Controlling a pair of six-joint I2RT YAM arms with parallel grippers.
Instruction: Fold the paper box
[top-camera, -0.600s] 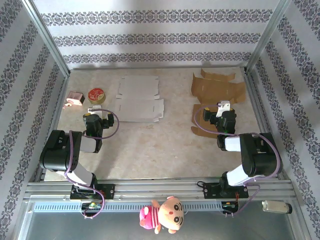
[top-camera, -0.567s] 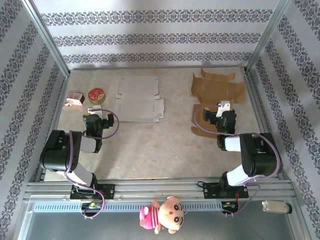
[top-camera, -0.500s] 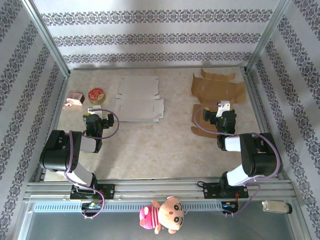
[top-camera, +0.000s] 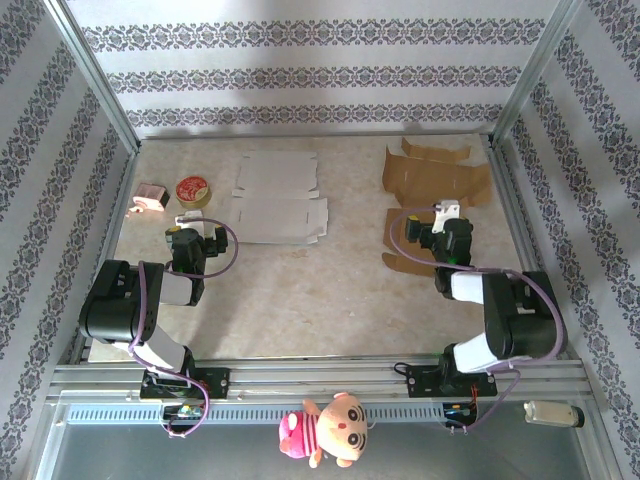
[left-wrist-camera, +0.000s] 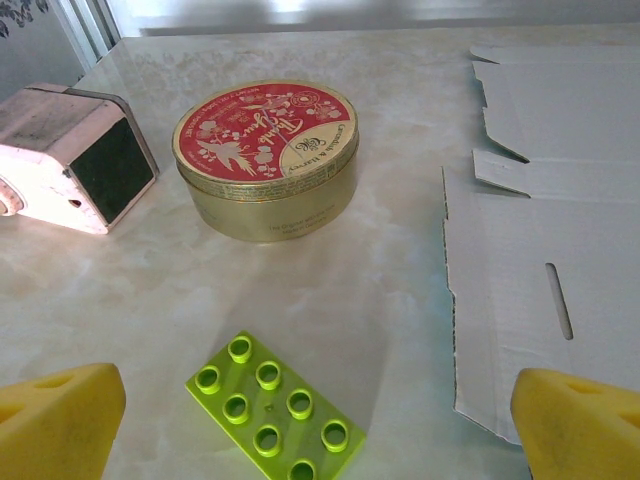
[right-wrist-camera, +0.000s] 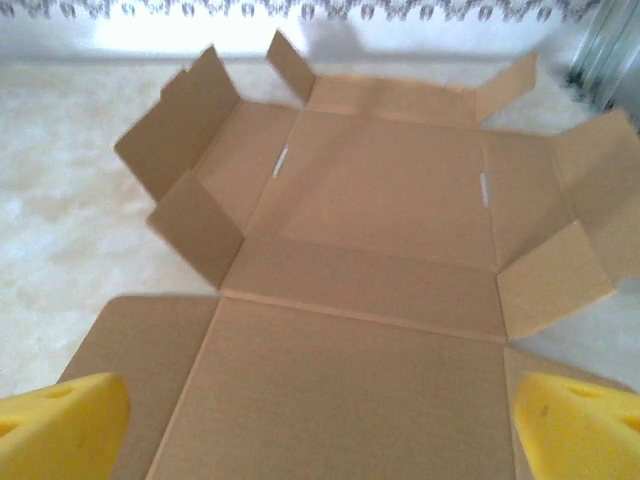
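Observation:
My right gripper pinches the white box blank next by its side edge (top-camera: 324, 211) facing the brown box, to swing the blank round, same face up, for folding.
A brown cardboard box (top-camera: 435, 185) lies unfolded at the right back of the table, with several side flaps standing up. In the right wrist view its flat panels (right-wrist-camera: 380, 250) spread under and ahead of my right gripper (right-wrist-camera: 320, 430), which is open with nothing between its yellow pads (right-wrist-camera: 60, 425). From above, my right gripper (top-camera: 447, 218) hovers over the near part of that sheet. A second, white flat box blank (top-camera: 275, 200) lies left of centre, and its edge (left-wrist-camera: 560, 260) is just right of my open left gripper (left-wrist-camera: 320, 420). My left gripper (top-camera: 186, 222) holds nothing.
A round gold tin with a red lid (left-wrist-camera: 266, 158) and a pink box (left-wrist-camera: 70, 155) stand at the far left. A green studded brick (left-wrist-camera: 275, 405) lies between my left fingers. A plush toy (top-camera: 325, 430) hangs at the front rail. Metal frame posts flank the table.
The right arm has shifted slightly, its gripper edging a little farther over the brown sheet. The left arm has not moved.

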